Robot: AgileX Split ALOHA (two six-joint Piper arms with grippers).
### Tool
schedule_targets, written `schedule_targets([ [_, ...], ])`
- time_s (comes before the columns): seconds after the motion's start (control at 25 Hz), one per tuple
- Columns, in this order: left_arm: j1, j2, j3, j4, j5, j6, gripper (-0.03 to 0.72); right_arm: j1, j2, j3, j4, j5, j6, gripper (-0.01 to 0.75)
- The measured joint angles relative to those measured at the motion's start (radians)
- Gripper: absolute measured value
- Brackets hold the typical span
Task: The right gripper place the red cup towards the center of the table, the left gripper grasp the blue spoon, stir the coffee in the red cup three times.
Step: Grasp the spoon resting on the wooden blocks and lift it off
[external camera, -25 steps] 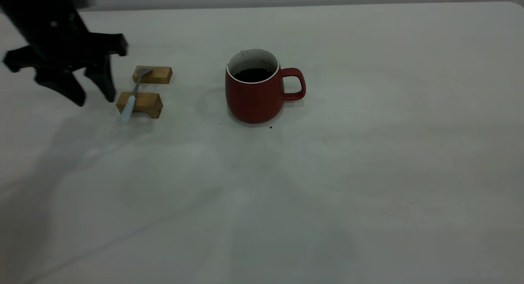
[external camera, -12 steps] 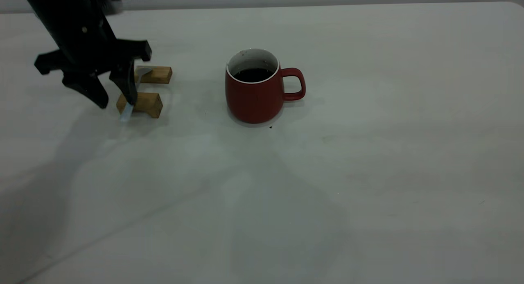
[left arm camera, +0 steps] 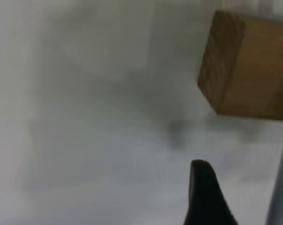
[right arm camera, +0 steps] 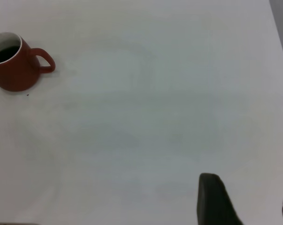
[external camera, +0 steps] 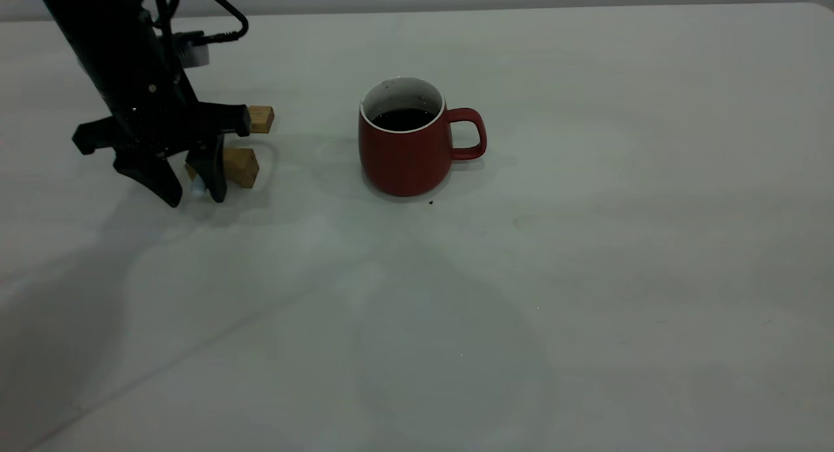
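Note:
My left gripper should close now and would hold the spoon, because the pale handle of the blue spoon (external camera: 199,187) is between my low fingers by the wooden block (external camera: 242,167).
The red cup (external camera: 405,155) stands upright near the table's (external camera: 586,243) middle, handle to the right, with dark coffee (external camera: 404,118) inside. The blue spoon lies across two wooden blocks at the left; only its pale handle tip (external camera: 195,190) shows. My left gripper (external camera: 193,197) is open and low over the table, its two fingers straddling that handle tip. In the left wrist view one dark finger (left arm camera: 204,197) shows beside the pale handle (left arm camera: 281,187). My right gripper (right arm camera: 251,201) is open with nothing in it, far from the red cup (right arm camera: 12,65), and out of the exterior view.
Two small wooden blocks, the far one (external camera: 261,118) and the near one (external camera: 241,166), stand under the spoon, mostly hidden by the left arm. The near block (left arm camera: 247,65) fills a corner of the left wrist view. A dark speck (external camera: 431,202) lies by the cup.
My left gripper has moved right and down, from beside the blocks to astride the spoon's handle tip. The cup has not moved.

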Motion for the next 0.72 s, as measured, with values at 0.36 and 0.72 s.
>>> schedule_targets([
  [0.36,0.000,0.024,-0.032,-0.024,0.017,0.000,0.403,0.000,0.000,0.000,0.000,0.001,0.000,0.375],
  [0.72,-0.005,0.025,-0.122,-0.044,0.148,0.000,0.146,0.000,0.000,0.000,0.000,0.001,0.000,0.375],
])
